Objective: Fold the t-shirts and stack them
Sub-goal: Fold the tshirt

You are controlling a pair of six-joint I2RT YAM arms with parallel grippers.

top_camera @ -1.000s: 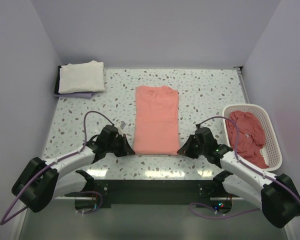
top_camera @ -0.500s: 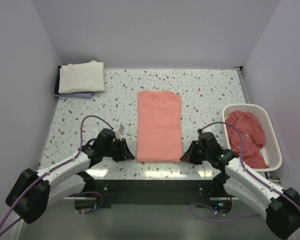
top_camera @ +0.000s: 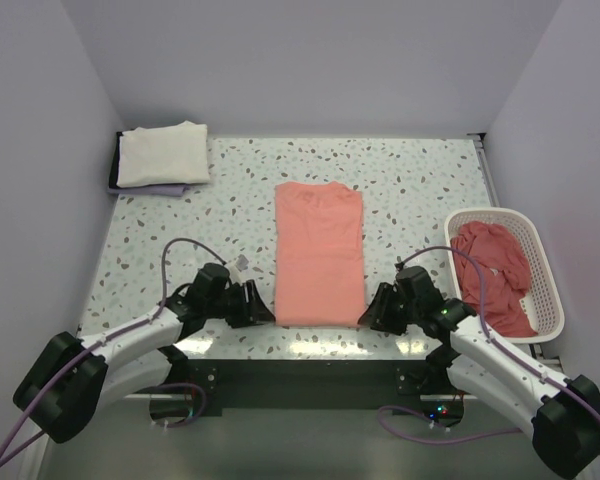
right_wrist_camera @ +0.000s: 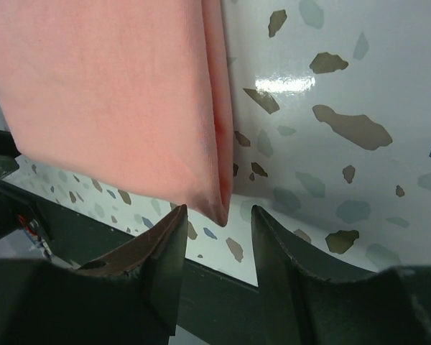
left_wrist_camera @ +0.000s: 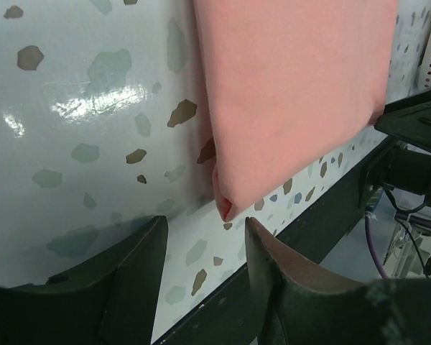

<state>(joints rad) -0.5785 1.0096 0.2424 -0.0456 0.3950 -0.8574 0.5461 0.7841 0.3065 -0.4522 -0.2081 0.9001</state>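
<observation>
I need to grab the salmon-pink t-shirt (top_camera: 319, 252) by its near corner with my left gripper next, to fold its near end over and match my right gripper's corner.
A salmon-pink t-shirt (top_camera: 319, 252) lies folded into a long strip down the middle of the table. Its near left corner (left_wrist_camera: 226, 208) rests on the table just beyond my left gripper (top_camera: 261, 312) (left_wrist_camera: 205, 223), whose jaws stand open and hold nothing. Its near right corner (right_wrist_camera: 219, 205) sits just ahead of my right gripper (top_camera: 372, 315) (right_wrist_camera: 219, 215), also open and apart from the cloth. A cream-white t-shirt (top_camera: 162, 153) lies folded at the far left corner. Darker pink-red t-shirts (top_camera: 493, 272) are heaped in the basket.
The white lattice basket (top_camera: 550, 290) stands at the right edge. A dark and a lilac piece (top_camera: 140, 188) lie under the cream-white t-shirt. The table's dark front edge (left_wrist_camera: 323, 223) runs just behind both grippers.
Both grippers were shut on the salmon-pink t-shirt's near corners and drew it toward the front edge. Both have since opened and let the corners drop.
</observation>
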